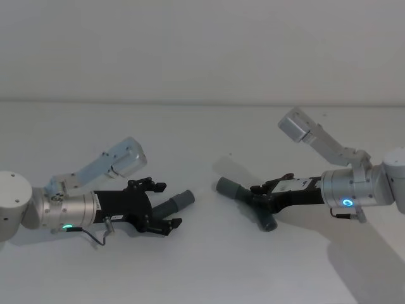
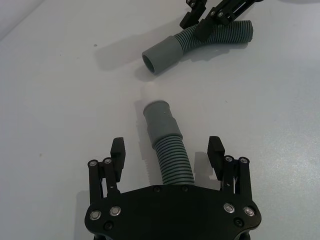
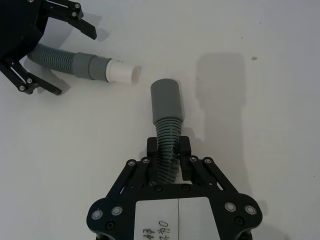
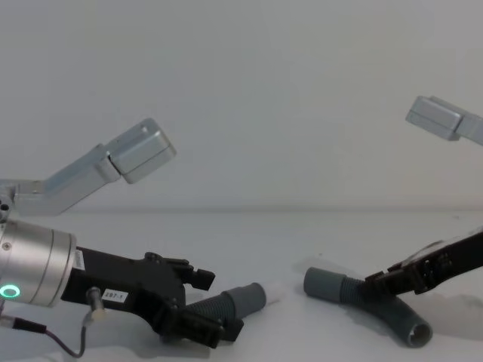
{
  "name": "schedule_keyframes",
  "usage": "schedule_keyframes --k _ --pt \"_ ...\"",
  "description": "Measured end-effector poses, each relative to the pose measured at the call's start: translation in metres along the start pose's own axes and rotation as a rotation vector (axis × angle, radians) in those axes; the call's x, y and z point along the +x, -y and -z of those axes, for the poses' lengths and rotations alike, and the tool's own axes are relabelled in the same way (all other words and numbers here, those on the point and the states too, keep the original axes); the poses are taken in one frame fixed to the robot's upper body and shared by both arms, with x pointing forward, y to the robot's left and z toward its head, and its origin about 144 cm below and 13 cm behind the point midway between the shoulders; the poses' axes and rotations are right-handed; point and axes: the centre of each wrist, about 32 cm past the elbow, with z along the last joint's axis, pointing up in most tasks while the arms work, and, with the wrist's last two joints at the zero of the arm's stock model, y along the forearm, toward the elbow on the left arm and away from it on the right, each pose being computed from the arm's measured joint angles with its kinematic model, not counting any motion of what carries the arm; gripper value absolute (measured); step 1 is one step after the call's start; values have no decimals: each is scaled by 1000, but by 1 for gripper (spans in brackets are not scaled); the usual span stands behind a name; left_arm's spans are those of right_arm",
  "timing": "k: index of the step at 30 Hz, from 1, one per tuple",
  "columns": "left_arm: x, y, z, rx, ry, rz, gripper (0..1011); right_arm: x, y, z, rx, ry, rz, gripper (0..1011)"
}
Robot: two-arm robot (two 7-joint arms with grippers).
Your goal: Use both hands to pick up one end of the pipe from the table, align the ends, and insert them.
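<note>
The left gripper should next grab the pipe piece by its ribbed part [image 4: 212, 308], so that the pipe piece's white stub stays free to go into the other cuff [image 4: 323, 284].
Two dark-grey ribbed pipe pieces lie on the white table [image 1: 202, 272]. The left piece [image 1: 175, 204] [image 2: 172, 159] has a smooth cuff [image 2: 159, 118] with a white stub [image 3: 123, 73]. My left gripper [image 1: 168, 204] [image 2: 167, 150] [image 4: 219, 302] stands open around its ribbed part, fingers apart from it on both sides. The right piece [image 1: 243, 193] [image 4: 361, 294] is bent. Its smooth cuff [image 3: 167, 100] points toward the left piece. My right gripper [image 1: 255, 193] [image 3: 168, 146] [image 4: 373, 279] is shut on its ribbed part just behind the cuff. The two cuffs are a short gap apart and not in line.
Both arms reach in low from the sides, with their silver wrist cameras [image 1: 123, 158] [image 1: 304, 130] raised on brackets. The table's far edge meets a plain wall [image 1: 202, 101]. White surface stretches in front of and behind the hoses.
</note>
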Motion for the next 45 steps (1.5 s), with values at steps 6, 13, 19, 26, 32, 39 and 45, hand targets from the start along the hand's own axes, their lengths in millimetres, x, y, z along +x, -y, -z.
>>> schedule_keyframes --k 6,13,19,26,32,39,45 --pt "0 0 0 0 0 0 1001 0 0 0 0 0 0 244" --pt "0 0 0 0 0 0 949 0 0 0 0 0 0 244" --pt "0 0 0 0 0 0 791 0 0 0 0 0 0 244" --pt "0 0 0 0 0 0 583 0 0 0 0 0 0 244" --pt "0 0 0 0 0 0 429 0 0 0 0 0 0 244" --pt "0 0 0 0 0 0 316 0 0 0 0 0 0 244" --pt "0 0 0 0 0 0 314 0 0 0 0 0 0 244"
